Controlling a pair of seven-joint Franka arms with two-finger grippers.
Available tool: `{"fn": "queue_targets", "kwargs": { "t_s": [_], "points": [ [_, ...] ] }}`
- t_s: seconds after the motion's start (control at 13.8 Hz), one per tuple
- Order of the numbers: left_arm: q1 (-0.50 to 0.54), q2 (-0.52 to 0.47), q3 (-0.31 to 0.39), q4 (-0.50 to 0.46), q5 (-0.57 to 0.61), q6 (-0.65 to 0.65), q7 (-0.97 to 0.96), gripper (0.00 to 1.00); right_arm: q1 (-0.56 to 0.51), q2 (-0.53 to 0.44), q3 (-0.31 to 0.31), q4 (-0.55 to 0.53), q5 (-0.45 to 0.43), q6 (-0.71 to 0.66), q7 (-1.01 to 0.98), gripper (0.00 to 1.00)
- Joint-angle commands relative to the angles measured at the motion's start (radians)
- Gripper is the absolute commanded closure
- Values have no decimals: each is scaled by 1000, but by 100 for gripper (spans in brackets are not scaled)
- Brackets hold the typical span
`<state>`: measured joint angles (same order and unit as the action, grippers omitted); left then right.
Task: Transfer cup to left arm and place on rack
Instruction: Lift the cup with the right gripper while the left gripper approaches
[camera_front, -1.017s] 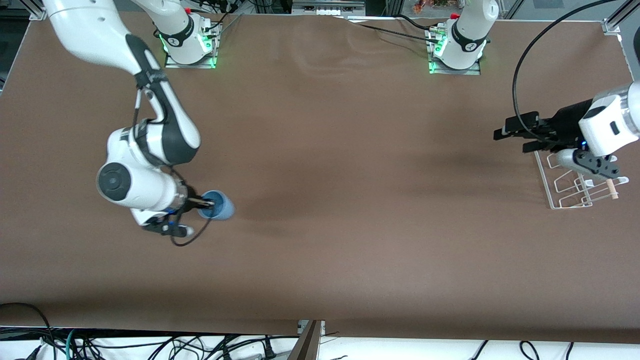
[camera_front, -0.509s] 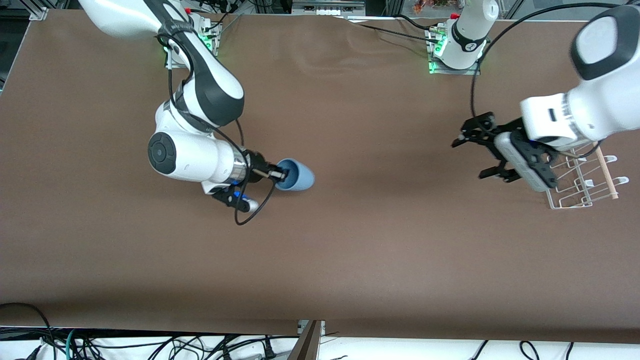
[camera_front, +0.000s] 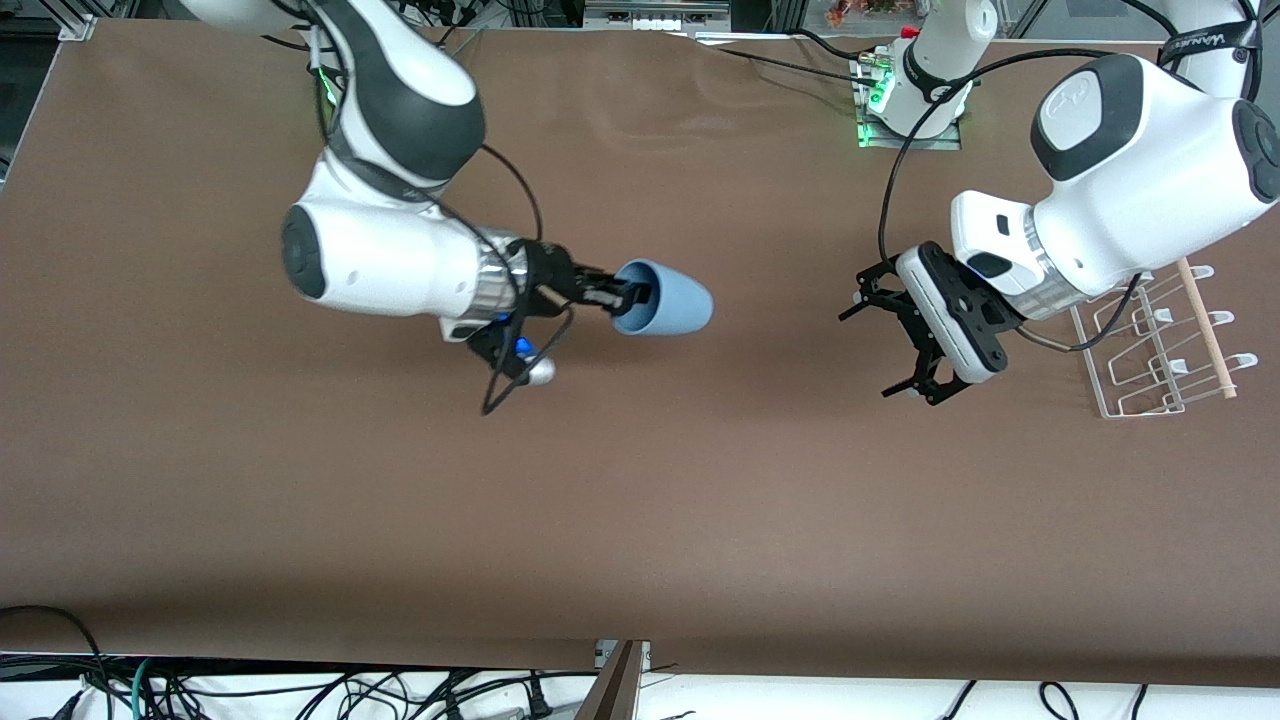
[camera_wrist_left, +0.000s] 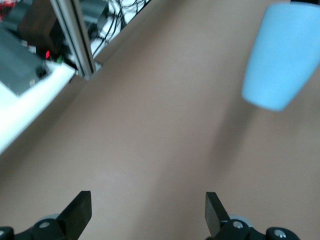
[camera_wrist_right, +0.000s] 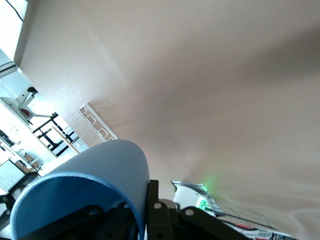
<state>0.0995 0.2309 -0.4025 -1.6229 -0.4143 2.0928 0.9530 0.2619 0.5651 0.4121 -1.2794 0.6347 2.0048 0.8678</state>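
Observation:
Next, my left gripper grabs the cup by its closed base, to take over the light-blue cup and place it on the rack.
The light-blue cup lies sideways in the air over the middle of the table. My right gripper is shut on its rim, one finger inside and one outside. The cup's closed base points toward my left gripper. That gripper hangs open and empty over the table between the cup and the rack. In the left wrist view the cup floats well ahead of the open gripper. The right wrist view is filled low down by the cup, with the rack small in the distance.
The white wire rack with its wooden dowel stands at the left arm's end of the table. Both arm bases sit along the table edge farthest from the front camera. Brown tabletop spreads all around.
My right arm has carried the cup up and toward the table's middle. My left arm has swung off the rack toward the cup, its gripper still open.

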Motion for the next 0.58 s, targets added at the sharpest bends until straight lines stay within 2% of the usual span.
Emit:
{"fn": "queue_targets", "kwargs": {
  "t_s": [0.0,0.29,0.51],
  "points": [
    [16,-13,-45,-11,-24,24,114,0,40,10,8,11,20,64,26,100],
    [19,-24,-81,-23,-24,24,350,0,60,10,8,32,17,106,62,100],
    [19,-53,-134,-54,-15,32,368,0,57,13,5,57,16,108,88,100]
  ]
}}
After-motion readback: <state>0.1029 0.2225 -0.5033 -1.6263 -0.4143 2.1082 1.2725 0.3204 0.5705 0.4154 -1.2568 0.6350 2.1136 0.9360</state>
